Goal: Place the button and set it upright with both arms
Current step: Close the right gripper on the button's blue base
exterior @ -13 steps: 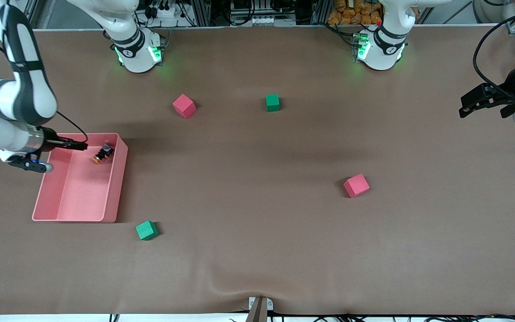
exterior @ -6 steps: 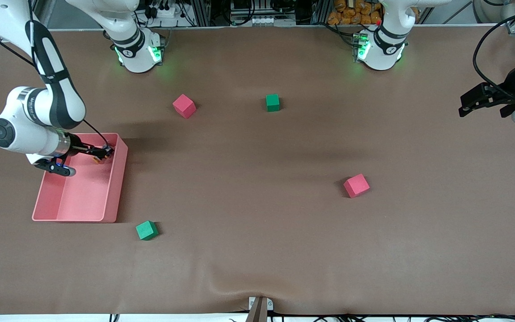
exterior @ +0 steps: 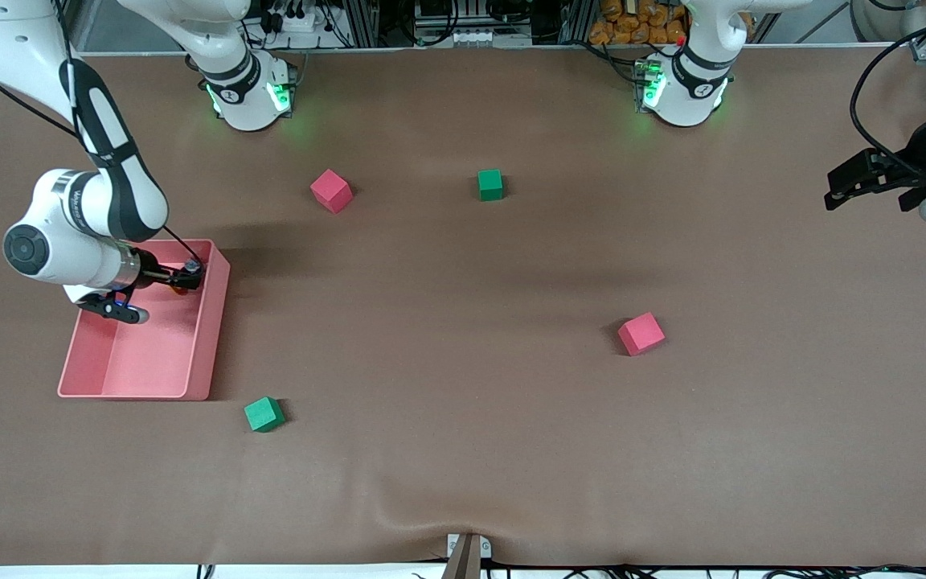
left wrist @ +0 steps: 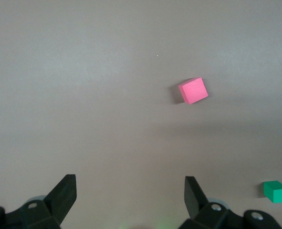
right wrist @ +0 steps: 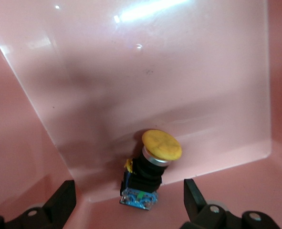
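My right gripper grabs the button by its black body (right wrist: 146,173) next, to lift the button out of the pink bin and upright it.
The button (right wrist: 150,167) has a yellow cap and a black body with a blue base. It lies on its side in a corner of the pink bin (exterior: 207,346), the corner farthest from the front camera. My right gripper (exterior: 190,276) is down in that corner, open. In the right wrist view its fingers (right wrist: 64,198) stand one on each side of the button's base, apart from it. In the front view the gripper hides most of the button. My left gripper (exterior: 833,189) waits open and empty above the left arm's end of the table.
On the brown table are a red cube (exterior: 331,190), a green cube (exterior: 490,184), a second red cube (exterior: 641,334) and a second green cube (exterior: 264,414) near the bin. The bin's walls (right wrist: 26,157) close in around my right gripper.
My right arm has come down in the bin's corner, bringing the open gripper down to the button. The left arm has not moved.
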